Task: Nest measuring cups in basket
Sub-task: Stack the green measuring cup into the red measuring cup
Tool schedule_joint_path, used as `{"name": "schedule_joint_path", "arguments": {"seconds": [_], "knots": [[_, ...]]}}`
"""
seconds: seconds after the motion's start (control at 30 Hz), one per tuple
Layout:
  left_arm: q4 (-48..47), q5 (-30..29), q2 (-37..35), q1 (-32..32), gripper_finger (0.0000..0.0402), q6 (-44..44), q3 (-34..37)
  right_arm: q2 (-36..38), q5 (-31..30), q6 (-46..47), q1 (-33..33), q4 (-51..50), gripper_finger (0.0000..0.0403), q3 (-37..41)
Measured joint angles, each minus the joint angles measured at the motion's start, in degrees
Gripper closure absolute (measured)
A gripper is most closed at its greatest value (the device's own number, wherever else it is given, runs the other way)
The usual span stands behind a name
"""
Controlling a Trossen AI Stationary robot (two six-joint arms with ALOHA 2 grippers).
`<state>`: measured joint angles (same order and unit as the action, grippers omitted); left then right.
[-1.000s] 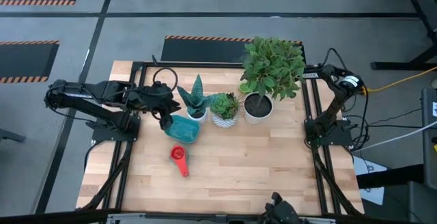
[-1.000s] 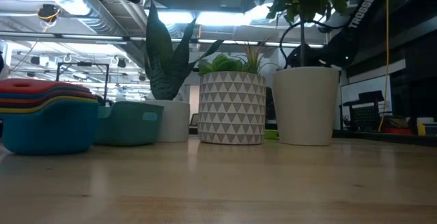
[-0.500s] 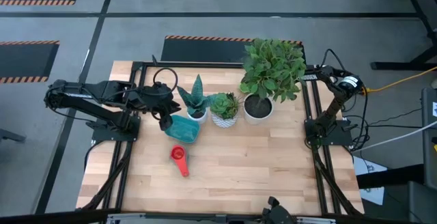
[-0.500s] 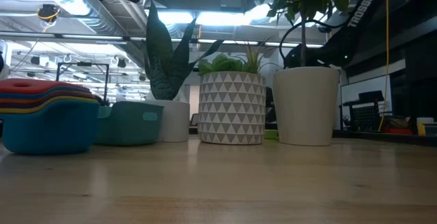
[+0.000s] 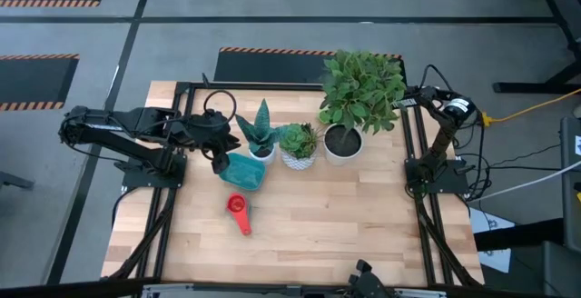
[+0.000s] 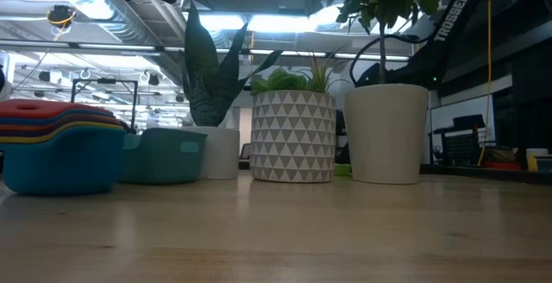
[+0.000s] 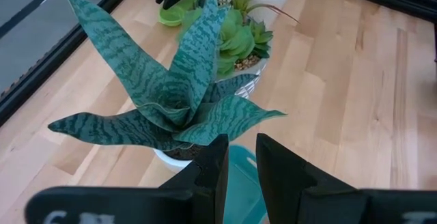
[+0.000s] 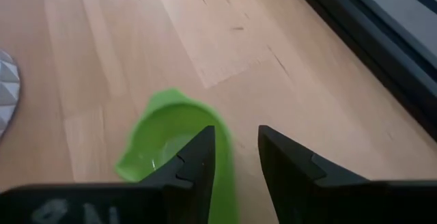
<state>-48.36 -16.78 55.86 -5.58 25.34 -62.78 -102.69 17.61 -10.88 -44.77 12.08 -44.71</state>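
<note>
My right gripper pinches the green measuring cup by its rim (image 5: 324,116) next. The cup then nests in the red-topped stack (image 5: 238,206).
A stack of measuring cups (image 5: 238,211), red on top and blue at the bottom (image 6: 60,149), stands on the table on the near side of the teal basket (image 5: 247,171). One green cup (image 8: 167,138) rests on the table behind the white pots (image 6: 342,170). My right gripper (image 8: 237,138) stands low over it, open, hidden under the big plant's leaves in the high view. The cup's handle (image 8: 225,183) lies in the gap beside one finger, with bare wood beside it. My left gripper (image 5: 221,160) hovers above the basket's far left edge, narrowly open and empty (image 7: 242,145).
Three white pots stand in a row across the table's far half: a striped snake plant (image 5: 261,133), a patterned pot with a succulent (image 5: 298,145) and a tall leafy plant (image 5: 359,89). Bare wood lies toward the near and right edges (image 5: 345,216).
My right arm has sunk a little and rolled its wrist behind the big plant, toward the green cup. The cups, the basket and my left arm have kept still.
</note>
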Motion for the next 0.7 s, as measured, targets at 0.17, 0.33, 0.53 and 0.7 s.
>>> {"name": "schedule_joint_path", "arguments": {"seconds": [0.17, 0.33, 0.53, 0.7], "knots": [[0.01, -0.02, 0.00, 0.00, 0.0333, 0.00, 0.00, 0.00, -0.02, -1.47, 0.00, -0.08, 0.0286, 0.00], [0.02, -0.02, 0.00, 0.00, 0.0333, 0.00, 0.00, 0.00, -0.02, -1.46, -0.02, -0.60, 0.0286, 0.00], [0.02, -0.02, 0.00, 0.00, 0.0333, -0.02, 0.00, -0.01, -0.02, -1.46, -0.02, -2.20, 0.0286, 0.00], [0.00, 0.00, 0.00, 0.00, 0.0333, -0.01, 0.00, -0.01, -0.01, -1.46, -0.02, -3.12, 0.0286, 0.00]]}}
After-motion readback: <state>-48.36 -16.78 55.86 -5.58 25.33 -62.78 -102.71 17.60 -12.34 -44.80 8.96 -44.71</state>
